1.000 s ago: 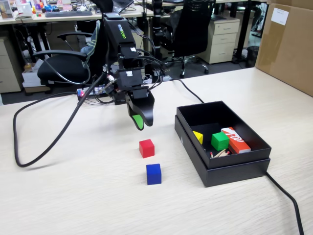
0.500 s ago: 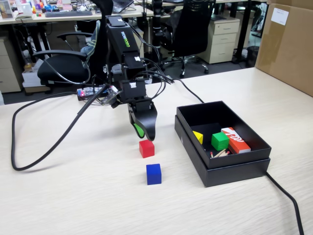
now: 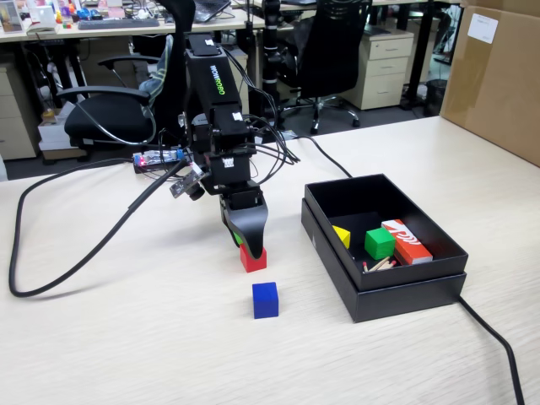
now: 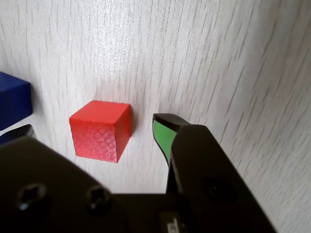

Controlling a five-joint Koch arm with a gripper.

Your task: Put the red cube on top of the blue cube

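Note:
I should grab the red cube's opposite sides next, to stack it on the blue cube (image 3: 265, 299).
The red cube (image 3: 256, 261) rests on the pale wooden table, and the arm's black finger hides part of it in the fixed view. My gripper (image 3: 245, 250) is lowered around it. In the wrist view the red cube (image 4: 99, 130) sits between the two jaws of my gripper (image 4: 95, 126), which is open. A clear gap separates the cube from the green-padded fingertip (image 4: 163, 133) on its right. The blue cube (image 3: 265, 299) stands a short way in front of the red one, apart from it. At the wrist view's left edge the blue cube (image 4: 12, 99) shows only partly.
A black open box (image 3: 384, 291) stands right of the cubes, holding a green cube (image 3: 379, 243), a yellow piece (image 3: 341, 236) and a red-and-white box (image 3: 406, 240). Thick black cables (image 3: 84, 245) loop on the left. A cardboard box (image 3: 498, 76) stands at the far right.
The arm has swung forward and down. The gripper hung above and behind the red cube a second ago and now sits down around it. Neither cube has moved.

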